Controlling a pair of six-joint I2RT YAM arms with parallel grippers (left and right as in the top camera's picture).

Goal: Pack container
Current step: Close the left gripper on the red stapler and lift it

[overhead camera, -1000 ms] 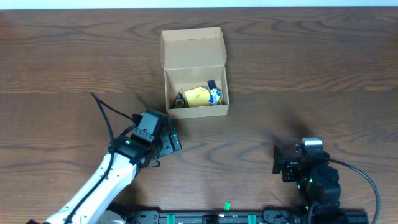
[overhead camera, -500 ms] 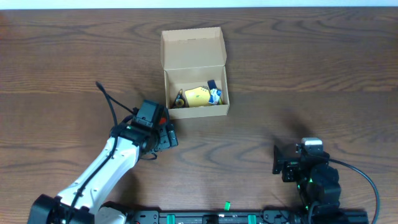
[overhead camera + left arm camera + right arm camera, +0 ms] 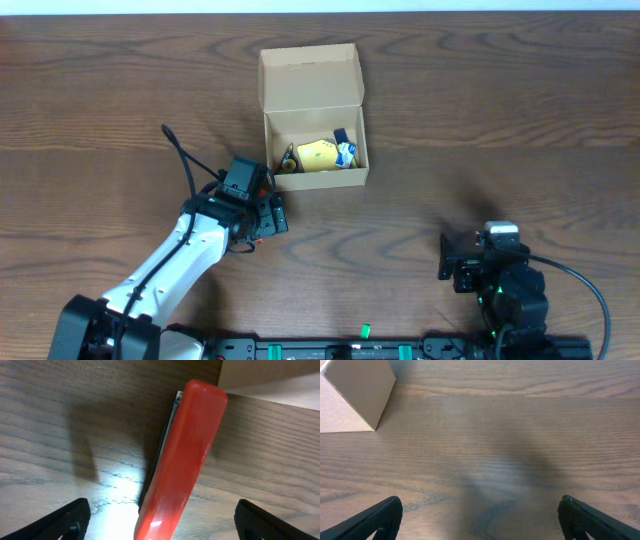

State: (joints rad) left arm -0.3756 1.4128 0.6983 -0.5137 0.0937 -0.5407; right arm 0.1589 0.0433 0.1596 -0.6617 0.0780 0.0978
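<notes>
My left gripper grabs the stapler across the middle of its red body (image 3: 166, 502) next, so the stapler's end by the container stays free to enter the container.
The tan cardboard container (image 3: 312, 74) stands open at the table's far middle, its flap lid folded back. Inside lie a yellow item (image 3: 318, 154), a blue item (image 3: 345, 150) and a dark item (image 3: 288, 158). My left gripper (image 3: 265, 212) is open just in front of the box's near-left corner. In the left wrist view its jaws (image 3: 160, 522) straddle a long red stapler (image 3: 187, 450) lying on the table, with one end next to the box corner (image 3: 270, 375). My right gripper (image 3: 452, 262) is open and empty at the front right; in its wrist view (image 3: 480, 520) only table lies between the jaws.
The wooden table (image 3: 500, 120) runs all round the box. In the right wrist view the box's corner (image 3: 352, 395) shows at the far left. A black rail (image 3: 360, 350) runs along the front edge.
My left gripper has moved up and slightly right toward the box's near-left corner, over the red stapler. The right arm and the box have not moved.
</notes>
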